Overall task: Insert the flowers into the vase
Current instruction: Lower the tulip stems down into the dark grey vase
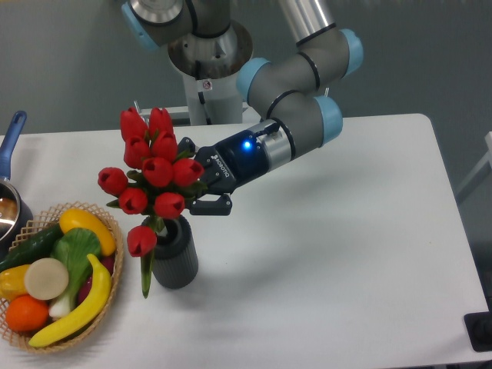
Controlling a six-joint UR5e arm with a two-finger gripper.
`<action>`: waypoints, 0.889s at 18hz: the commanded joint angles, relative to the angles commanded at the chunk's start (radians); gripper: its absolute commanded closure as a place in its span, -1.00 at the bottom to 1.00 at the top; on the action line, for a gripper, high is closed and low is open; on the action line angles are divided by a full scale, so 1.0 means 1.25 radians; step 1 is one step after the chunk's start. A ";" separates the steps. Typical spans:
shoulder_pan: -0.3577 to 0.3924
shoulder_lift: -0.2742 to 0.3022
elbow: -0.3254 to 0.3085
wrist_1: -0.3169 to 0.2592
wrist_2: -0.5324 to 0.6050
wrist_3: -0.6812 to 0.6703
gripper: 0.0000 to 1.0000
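Observation:
My gripper is to put the flowers (154, 171) into the vase (175, 257) and already holds them, so it next needs to lower the flowers' green stems into the vase's opening.
The flowers (154, 171), a bunch of red tulip buds with green stems, are held with their stems over the mouth of the small dark grey ribbed vase (175, 257) at the table's left middle. One bud and a leaf droop over the vase's left side. My gripper (201, 178) comes in from the right, level with the buds and just above the vase. Its jaws hold the bunch, partly hidden behind the buds. The buds hide part of the upper finger.
A wicker basket (114, 224) of fruit and vegetables sits left of the vase, with a clear gap between them. A pot with a blue handle (14, 127) is at the left edge. The robot base (207, 58) stands at the back.

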 joint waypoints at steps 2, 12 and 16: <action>0.000 -0.001 -0.006 0.000 0.000 0.001 0.38; 0.000 -0.034 -0.031 0.000 0.006 0.023 0.36; 0.004 -0.054 -0.032 -0.001 0.007 0.049 0.36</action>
